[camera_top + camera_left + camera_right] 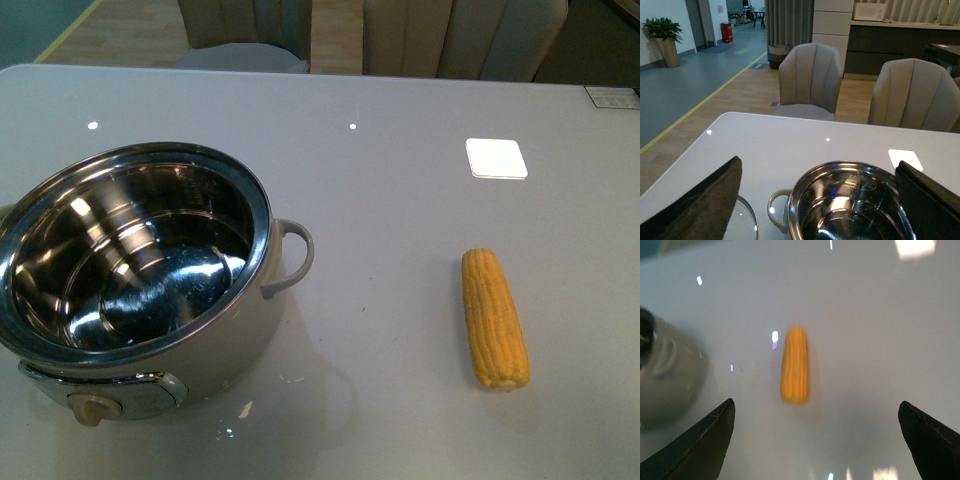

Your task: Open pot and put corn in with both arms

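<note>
The right gripper picks up the corn (494,318) by its long sides next, where it's slim across.
The pot (140,270) stands uncovered at the table's left, its shiny steel inside empty, with a loop handle (292,256) and a beige knob (92,408). The corn (494,318), a yellow cob, lies flat on the right of the table, well apart from the pot. Neither arm shows in the front view. My left gripper (817,167) hangs open short of the pot (850,205), with nothing between its fingers. Over the table, my right gripper (816,404) is open and empty; the blurred corn (795,365) lies a little ahead of it, beside the pot's cream side (667,375).
A glass lid's rim (751,220) rests on the table beside the pot's handle, partly behind one left finger (705,205). A white square (496,158) lies on the table beyond the corn. Two padded chairs (810,80) stand at the far edge.
</note>
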